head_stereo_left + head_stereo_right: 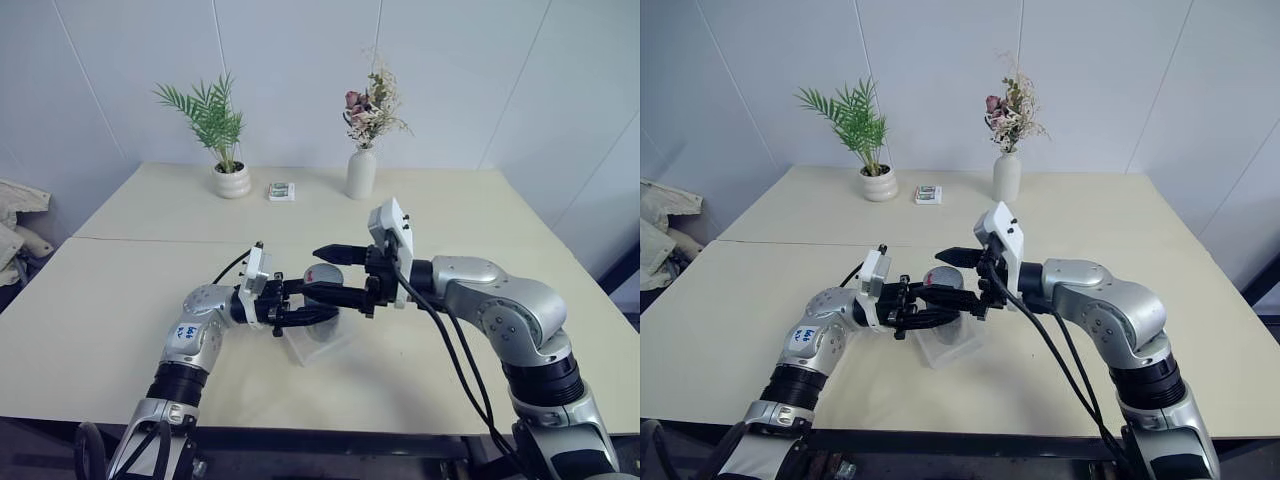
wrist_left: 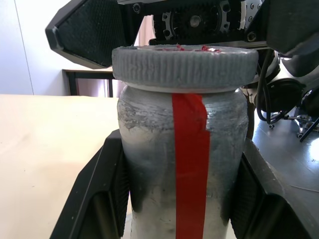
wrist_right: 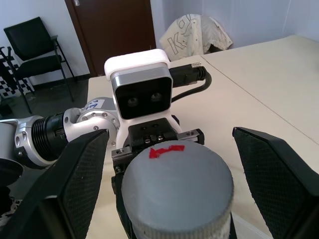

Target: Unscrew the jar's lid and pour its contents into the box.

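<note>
My right fingertips are on either side of the grey lid (image 1: 323, 275), so I should close on it now.
My left gripper (image 2: 182, 209) is shut on the jar (image 2: 179, 164), holding it above the table; a red tape strip runs down the jar's clouded wall. The light-grey lid (image 3: 177, 186), with a small red mark, sits on the jar. My right gripper (image 3: 178, 179) is open, with one black finger (image 3: 79, 184) on each side of the lid and a gap to it on both sides. In the left eye view the jar (image 1: 320, 283) hangs over the clear box (image 1: 325, 342), which lies on the table. The contents are hidden by the jar's wall.
At the table's far side stand a potted palm (image 1: 226, 150), a white flower vase (image 1: 361, 172) and a small green-white packet (image 1: 281, 191). A pale cloth (image 1: 20, 225) lies off the table's left edge. The tabletop (image 1: 480, 210) has room to the right.
</note>
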